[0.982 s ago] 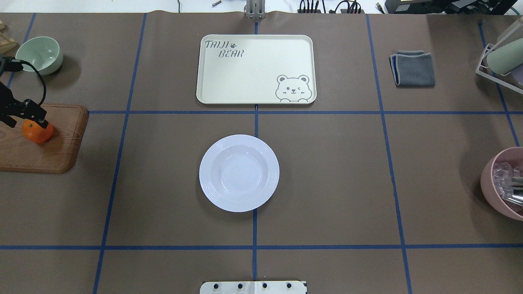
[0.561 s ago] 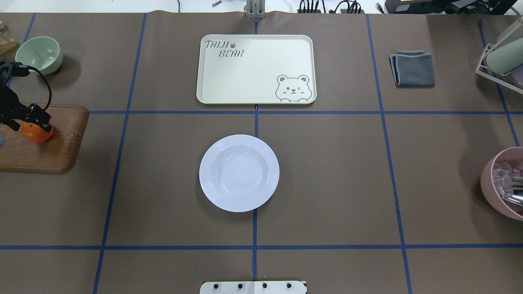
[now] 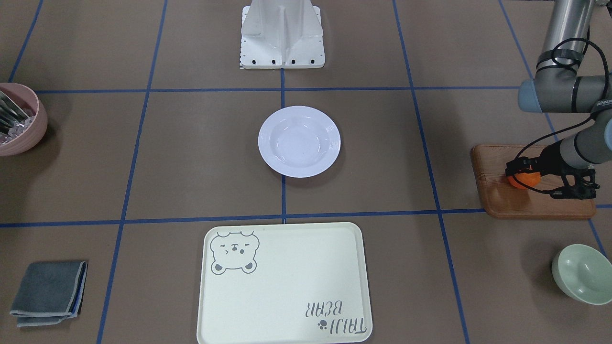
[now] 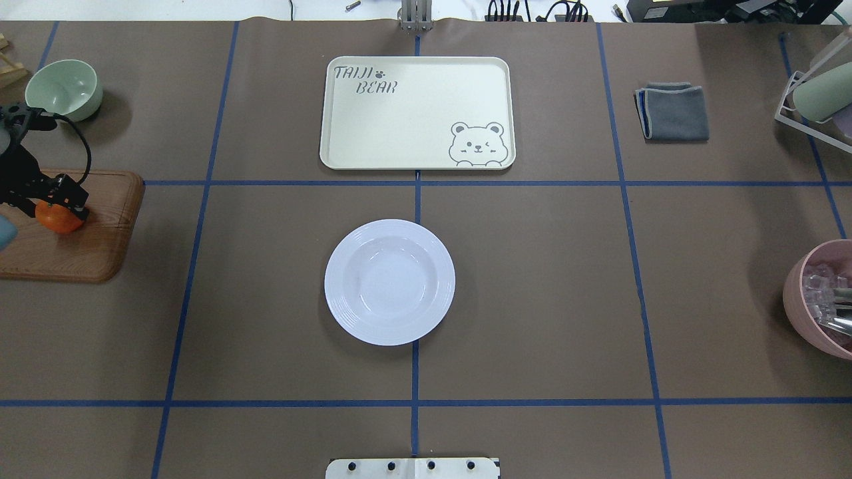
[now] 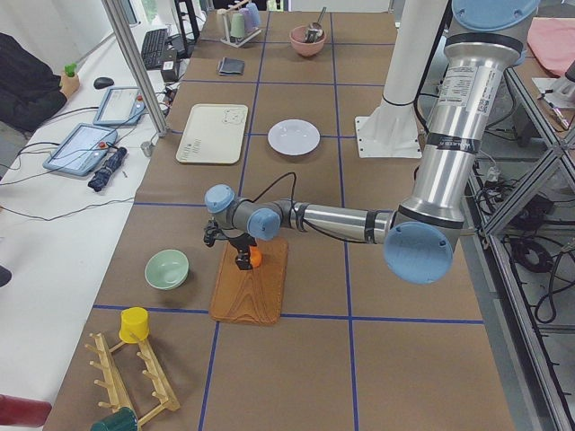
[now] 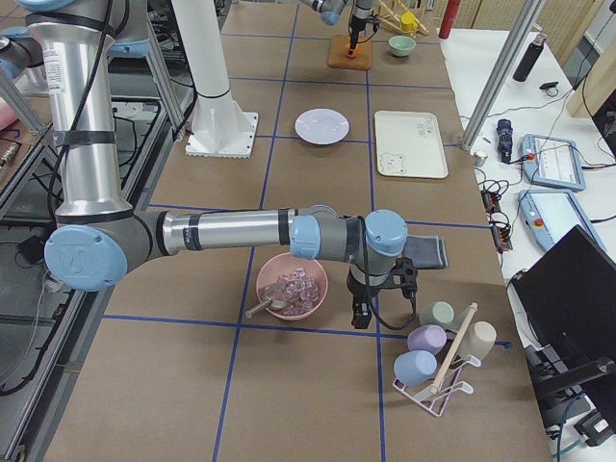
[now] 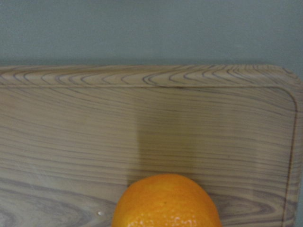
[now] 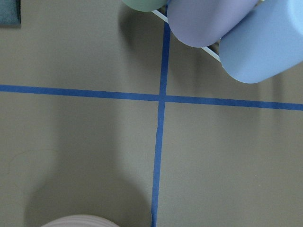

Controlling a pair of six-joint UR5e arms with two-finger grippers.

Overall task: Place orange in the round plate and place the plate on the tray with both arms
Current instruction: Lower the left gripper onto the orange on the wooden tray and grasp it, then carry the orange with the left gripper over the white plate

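Observation:
The left gripper grabs the orange by its round sides next, to set the orange in the round plate [image 3: 299, 141].
The orange [image 4: 57, 219] rests on a brown wooden board [image 4: 86, 246] at the table's left edge. My left gripper [image 4: 54, 207] is down over it, open, with a finger close on each side. The left wrist view shows the orange [image 7: 165, 201] low and centred on the board, with no fingers in frame. The white round plate [image 4: 389, 282] sits empty at the table's middle. Beyond it lies the cream bear tray [image 4: 413, 113], also empty. My right gripper [image 6: 362, 316] hangs high above the table by the pink bowl, open.
A pale green bowl [image 4: 64, 88] stands behind the board. On the right are a folded grey cloth [image 4: 672, 112], a rack of mugs [image 4: 815, 93] and a pink bowl [image 4: 822, 299] of clear pieces. The robot base [image 4: 413, 468] is at the near edge.
My left gripper has shifted slightly right and lower around the orange. The orange, plate and tray have stayed put.

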